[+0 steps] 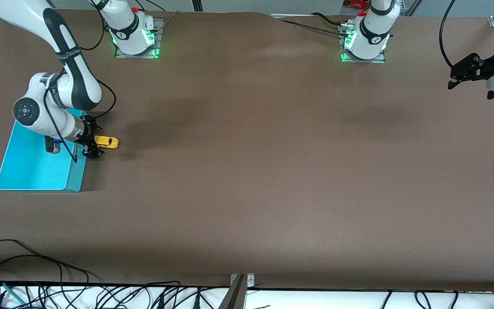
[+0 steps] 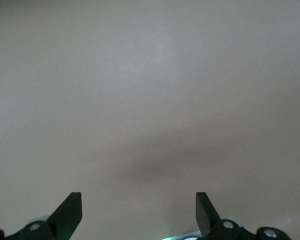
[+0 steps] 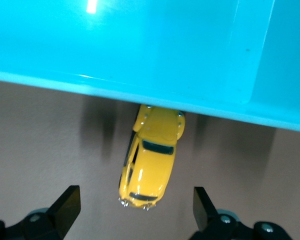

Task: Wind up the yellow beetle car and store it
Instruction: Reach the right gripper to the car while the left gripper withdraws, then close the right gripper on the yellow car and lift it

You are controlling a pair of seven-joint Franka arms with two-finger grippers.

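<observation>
The yellow beetle car needs to be stored in the turquoise bin. My right gripper will grab the car by the sides of its cabin next.
The yellow beetle car lies on the brown table right beside the turquoise bin, on the bin's side toward the left arm's end. In the right wrist view the car has one end at the bin's wall. My right gripper is low over the car by the bin's edge, open and empty; its fingertips stand wide apart and clear of the car. My left gripper waits open and empty over bare table at the left arm's end.
The two arm bases stand on plates along the table's edge farthest from the front camera. Cables lie below the nearest edge. The right arm's wrist hangs over the bin.
</observation>
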